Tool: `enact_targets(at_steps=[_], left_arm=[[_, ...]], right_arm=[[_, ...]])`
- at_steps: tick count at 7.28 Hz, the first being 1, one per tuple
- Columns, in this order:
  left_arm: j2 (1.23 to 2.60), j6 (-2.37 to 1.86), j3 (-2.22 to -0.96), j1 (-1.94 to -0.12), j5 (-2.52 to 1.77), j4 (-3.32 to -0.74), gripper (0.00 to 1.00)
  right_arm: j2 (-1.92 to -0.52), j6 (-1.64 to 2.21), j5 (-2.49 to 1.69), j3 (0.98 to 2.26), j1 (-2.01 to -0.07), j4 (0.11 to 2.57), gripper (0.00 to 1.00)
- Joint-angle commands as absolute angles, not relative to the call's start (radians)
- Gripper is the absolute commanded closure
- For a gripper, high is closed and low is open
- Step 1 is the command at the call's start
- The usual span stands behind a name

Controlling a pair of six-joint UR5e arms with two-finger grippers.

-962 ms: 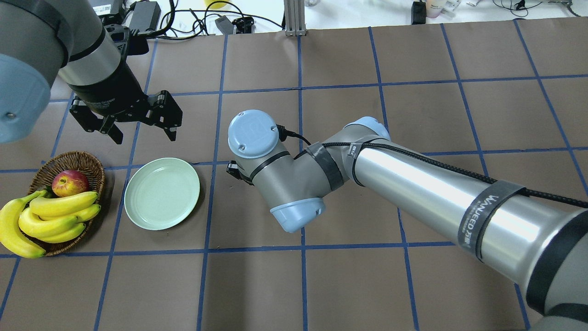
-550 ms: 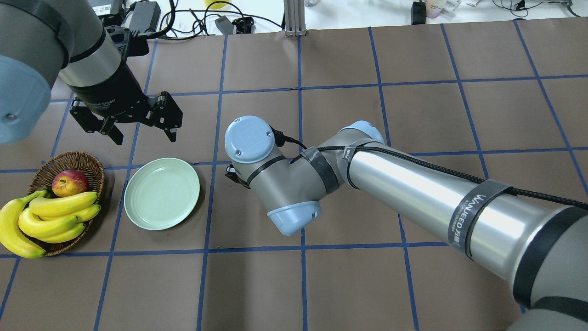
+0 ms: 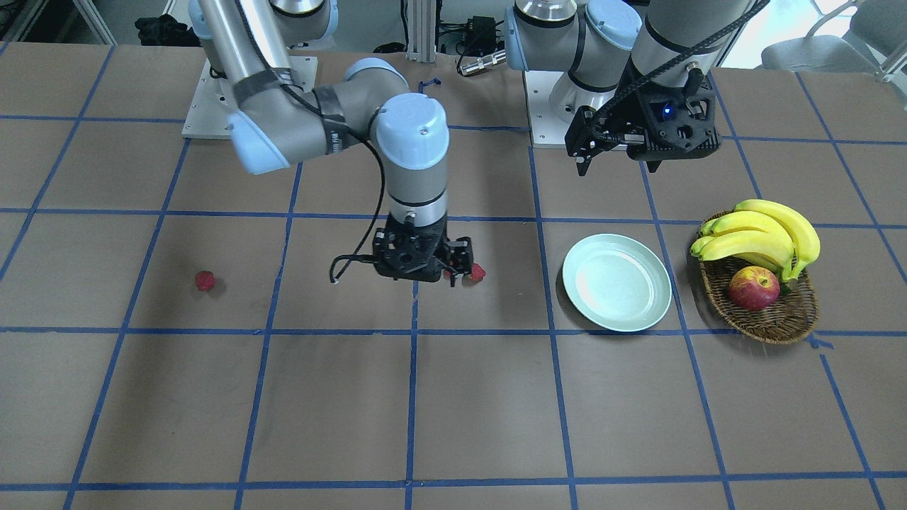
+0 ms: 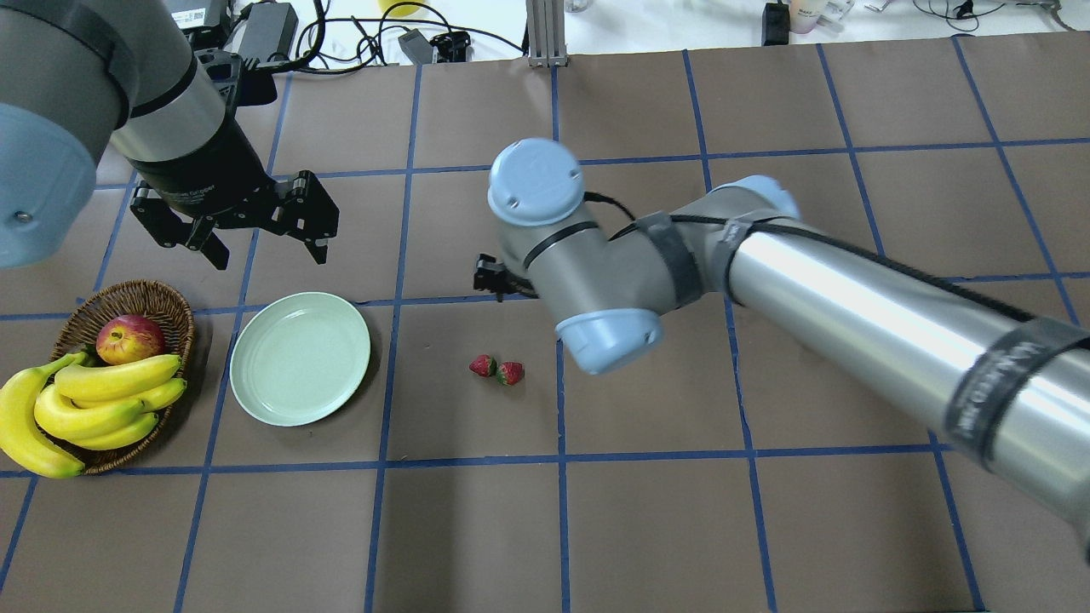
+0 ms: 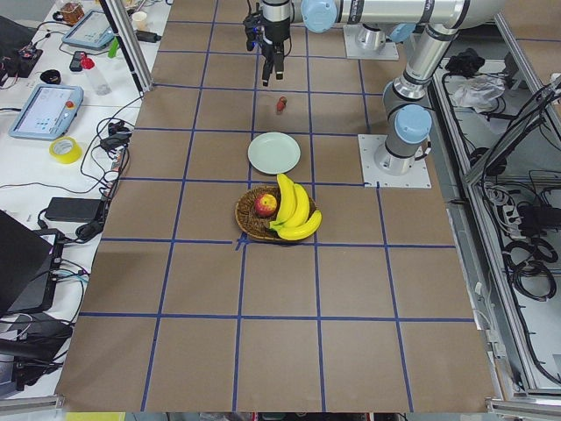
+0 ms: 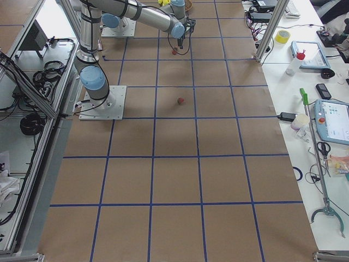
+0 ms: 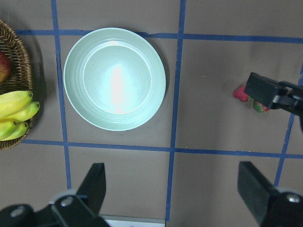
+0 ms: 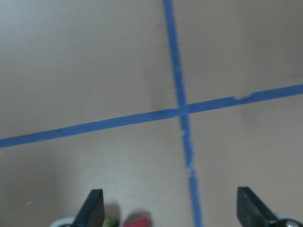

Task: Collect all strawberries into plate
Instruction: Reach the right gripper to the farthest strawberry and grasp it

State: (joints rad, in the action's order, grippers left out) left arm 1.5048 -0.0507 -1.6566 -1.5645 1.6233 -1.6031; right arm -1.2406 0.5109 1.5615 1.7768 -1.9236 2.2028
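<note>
I should next collect the red strawberry into the plate (image 3: 616, 281), so I should grab it with my right gripper by its plump berry body (image 3: 476, 273).
Two strawberries (image 4: 483, 366) (image 4: 511, 373) lie side by side on the table, right of the mint-green plate (image 4: 255, 340), which holds nothing. They also show in the left wrist view (image 7: 240, 93) and at the lower edge of the right wrist view (image 8: 139, 221). A third strawberry (image 3: 205, 280) lies apart on the robot's right side; the right arm hides it in the overhead view. My right gripper (image 3: 453, 275) hangs open and empty just beside the pair. My left gripper (image 4: 255, 238) is open and empty, above the table beyond the plate (image 7: 75, 56).
A wicker basket (image 4: 128, 294) with bananas (image 4: 102, 392) and an apple (image 4: 129, 338) stands left of the plate. Cables and power supplies (image 4: 272, 25) lie past the table's far edge. The right arm (image 4: 851, 289) spans the table's right half.
My right arm has swung away from the plate, up and to the right in the overhead view, uncovering the two strawberries. The left arm has not moved.
</note>
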Motion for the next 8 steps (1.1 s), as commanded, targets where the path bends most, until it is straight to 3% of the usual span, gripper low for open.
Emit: enact_targets(at_steps=[1,3,6,8], left_arm=[[1.505,-0.051,-1.657,-1.565,1.623,-1.603,0.0],[1.506,-0.051,-1.657,-1.565,1.623,-1.603,0.0],[1.506,-0.051,-1.658,-1.565,1.623,-1.603,0.0],[1.506,-0.051,-1.658,-1.565,1.623,-1.605,0.0]], right_arm=[[-1.345,0.243,1.552,1.824,-1.587,2.039,0.0],[-1.348,-0.118,1.562,1.977,-1.443,2.101,0.04],[-1.35,-0.253,1.546,2.147,-1.305,2.272,0.12],[-1.33,-0.255,1.546,2.174,-1.305,2.335,0.27]])
